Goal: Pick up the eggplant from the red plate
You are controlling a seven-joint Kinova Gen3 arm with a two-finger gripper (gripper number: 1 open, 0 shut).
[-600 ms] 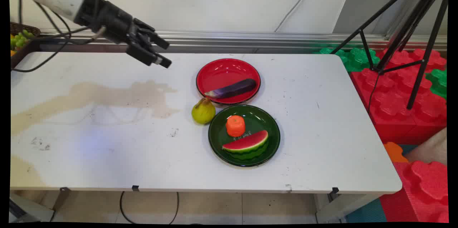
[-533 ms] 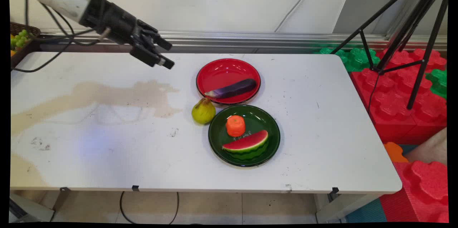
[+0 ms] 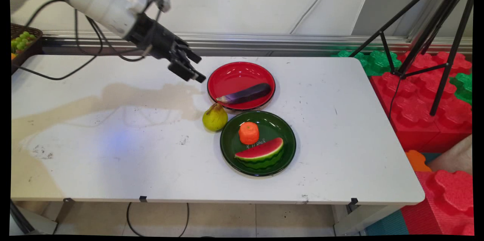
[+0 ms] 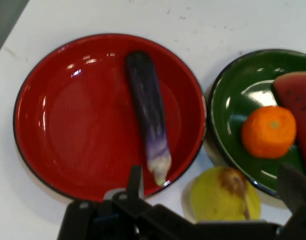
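The gripper will next grab the eggplant by its light purple section (image 3: 231, 97) beside the pale tip, to empty the red plate (image 3: 234, 72).
My black gripper (image 3: 199, 70) hangs open and empty above the table, just left of a red plate (image 3: 234, 72). A purple eggplant (image 3: 245, 94) lies on that plate. A yellow-green pear (image 3: 214, 117) sits on the table in front of the gripper. Beside it, a green plate (image 3: 278, 127) carries an orange (image 3: 248, 132) and a watermelon slice (image 3: 261, 153). The hand view looks down on the red plate (image 4: 73, 125), the eggplant (image 4: 148, 125), the pear (image 4: 220, 197), the green plate (image 4: 232, 105), the orange (image 4: 268, 131) and the watermelon slice (image 4: 300, 95), with the gripper (image 4: 212, 175) spread wide at the bottom.
A wicker basket (image 3: 26, 38) with green grapes stands at the table's far left corner. A black tripod (image 3: 435, 25) and red and green foam blocks (image 3: 423, 101) are off the table's right side. The arm casts a brownish shadow (image 3: 143, 97) on the white table (image 3: 340, 139).
The arm has swung right and a little down, bringing the gripper from the table's back left to the red plate's left rim. The fruits and plates have not moved.
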